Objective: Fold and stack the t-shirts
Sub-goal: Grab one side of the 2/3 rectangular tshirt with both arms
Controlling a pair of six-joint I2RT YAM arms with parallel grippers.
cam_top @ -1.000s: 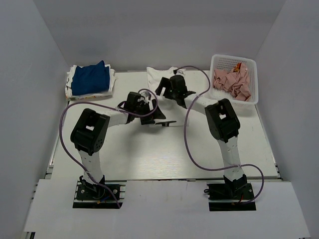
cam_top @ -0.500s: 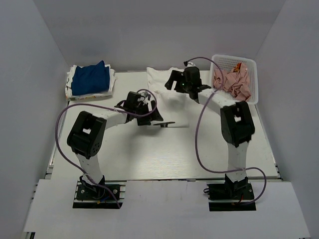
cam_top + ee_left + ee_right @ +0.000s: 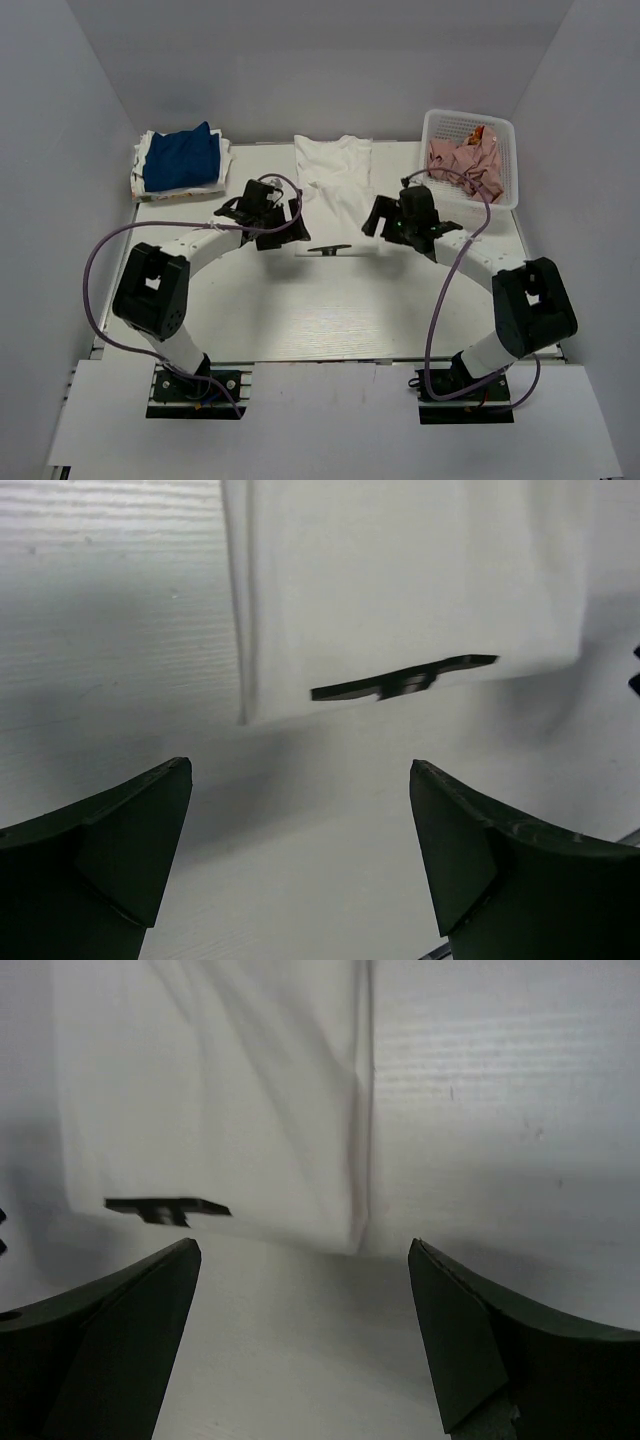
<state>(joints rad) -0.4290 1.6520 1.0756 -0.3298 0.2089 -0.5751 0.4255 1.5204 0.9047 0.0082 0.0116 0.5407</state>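
I should next use my right gripper to grab the white t-shirt's near corner, opposite my left gripper's corner, and so fold the labelled edge over.
A white t-shirt [image 3: 333, 185] lies as a long flat strip at the middle back of the table, its small dark print [image 3: 330, 249] at the near edge. At the back left a folded royal blue t-shirt [image 3: 181, 157] rests on folded white ones. My left gripper [image 3: 283, 222] hovers open just left of the strip's near end, and my right gripper [image 3: 378, 215] hovers open just right of it. The left wrist view shows the white t-shirt [image 3: 400, 580] and print [image 3: 400, 678] beyond the empty left gripper [image 3: 300, 810]. The right wrist view shows the white t-shirt [image 3: 210, 1090] beyond the empty right gripper [image 3: 305, 1290].
A white mesh basket [image 3: 506, 160] at the back right holds crumpled pinkish cloth [image 3: 466, 165]. Purple cables loop from both arms over the table. White walls close in the left, right and back sides.
My right arm swung from over the white t-shirt's back end down to its near right side. My left gripper drew back and left, off the shirt. Both stayed open.
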